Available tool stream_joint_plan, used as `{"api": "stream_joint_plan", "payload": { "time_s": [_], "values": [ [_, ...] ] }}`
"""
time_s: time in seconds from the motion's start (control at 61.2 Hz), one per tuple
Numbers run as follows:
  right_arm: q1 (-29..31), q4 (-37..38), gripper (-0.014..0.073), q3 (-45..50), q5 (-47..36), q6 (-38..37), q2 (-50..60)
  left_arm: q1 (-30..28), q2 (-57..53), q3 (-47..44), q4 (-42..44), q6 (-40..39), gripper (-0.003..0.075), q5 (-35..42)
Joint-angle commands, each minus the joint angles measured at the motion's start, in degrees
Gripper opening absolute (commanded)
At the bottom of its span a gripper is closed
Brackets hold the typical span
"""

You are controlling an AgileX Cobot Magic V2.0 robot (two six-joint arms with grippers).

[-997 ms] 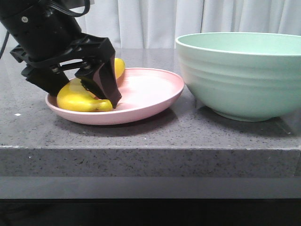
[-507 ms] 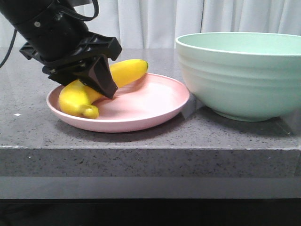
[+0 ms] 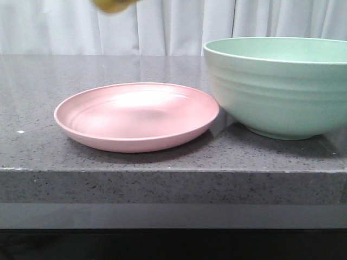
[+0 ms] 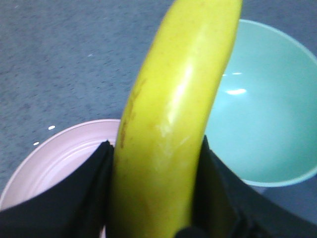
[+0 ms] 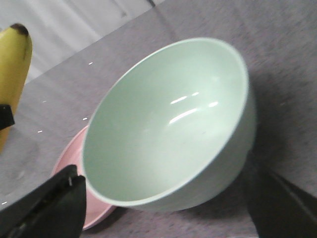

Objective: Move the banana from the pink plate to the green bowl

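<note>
The banana's lower end (image 3: 113, 5) hangs high above the pink plate and the right gripper doesn't hold it yet, so it's too early for the left gripper to let go. The left gripper should move the banana about 6 cm across, toward the right gripper, and about 1 cm up first, and the right gripper needs to take hold of it before the left one lets go.
The banana (image 4: 173, 99) is held well above the table, with my left gripper (image 4: 154, 144) shut on its middle and a black finger pressed to each side. Only its lowest bit (image 3: 111, 5) shows at the top edge of the front view. The pink plate (image 3: 136, 116) lies empty below and under the gripper (image 4: 54, 153). To its right stands the green bowl (image 3: 282, 86), empty inside (image 4: 262, 114). My right gripper (image 5: 171, 173) is open, its fingers (image 5: 49, 208) wide apart, looking down at the bowl (image 5: 168, 124) from above. The banana's dark tip (image 5: 19, 29) shows in that view too.
Plate and bowl stand close together on a grey speckled counter (image 3: 43, 157); its front edge (image 3: 162, 170) runs just before them. A white curtain (image 3: 179, 24) hangs behind.
My left gripper has lifted the banana off the pink plate and risen out of the top of the front view. The plate is now bare.
</note>
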State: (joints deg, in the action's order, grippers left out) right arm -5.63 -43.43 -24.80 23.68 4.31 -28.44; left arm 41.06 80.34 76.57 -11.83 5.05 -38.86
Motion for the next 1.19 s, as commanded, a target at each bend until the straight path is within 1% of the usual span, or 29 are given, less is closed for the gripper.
{"api": "stream_joint_plan", "payload": {
  "time_s": [0.0,0.065,0.114,0.196,0.311,0.392,0.458,0.556,0.719,0.769,0.85,0.932,1.014,1.096,1.177],
  "values": [
    [-3.07,-14.89,0.0643,-2.19,-3.01,8.87,-3.53,3.45,-3.29,2.14,-0.95,-0.09,0.0041,2.92],
    [-5.78,-24.12,0.0643,-2.65,-2.93,15.44,-5.47,5.48,-3.67,2.14,-0.95,-0.09,0.0041,2.3],
    [-8.43,-32.98,0.0643,-3.67,-2.9,24.15,-7.44,6.9,-3.78,2.14,-0.95,-0.09,0.0041,2.11],
    [-11.24,-43.54,0.0643,-5.49,-2.85,33.49,-10.12,8.24,-3.78,2.14,-0.95,-0.09,0.0041,1.95],
    [-13.26,-53.88,0.0643,-9.22,-1.8,45.19,-15.21,8.97,-3.78,2.14,-0.95,-0.09,0.0041,1.88],
    [-13.51,-59.15,0.0643,-12.03,0.8,50.81,-19.72,8.97,-3.78,2.14,-0.95,-0.09,0.0041,1.88],
    [-13.51,-62.02,0.0643,-14.73,2.78,53.58,-23.56,8.97,-3.78,2.14,-0.95,-0.09,0.0041,1.88],
    [-13.51,-63.5,0.0643,-17.55,5.76,54.72,-29.01,8.97,-3.78,2.14,-0.95,-0.09,0.0041,1.88],
    [-13.51,-63.75,0.0641,-20.25,13.22,54.8,-34.37,8.97,-3.78,2.14,-0.95,-0.09,0.0041,1.88],
    [-13.51,-64.02,0.0615,-20.52,14.44,54.8,-35.1,8.97,-3.78,2.14,-0.95,-0.09,0.0041,1.88],
    [-13.51,-64.3,0.0524,-20.52,14.79,54.84,-35.32,8.97,-3.78,2.14,-0.95,-0.09,0.0041,1.88],
    [-13.51,-64.36,0.0358,-20.52,14.72,54.84,-35.32,8.97,-3.78,2.14,-0.95,-0.09,0.0041,1.88],
    [-13.51,-64.36,0.0239,-20.52,14.66,54.84,-35.32,8.97,-3.78,2.14,-0.95,-0.09,0.0041,1.88],
    [-13.51,-64.36,0.0165,-20.52,14.66,54.84,-35.32,8.97,-3.78,2.14,-0.95,-0.09,0.0044,1.88],
    [-13.45,-64.36,0.0143,-20.52,14.59,54.84,-35.32,8.97,-3.78,2.14,-0.95,-0.09,0.0052,1.81]
  ]
}}
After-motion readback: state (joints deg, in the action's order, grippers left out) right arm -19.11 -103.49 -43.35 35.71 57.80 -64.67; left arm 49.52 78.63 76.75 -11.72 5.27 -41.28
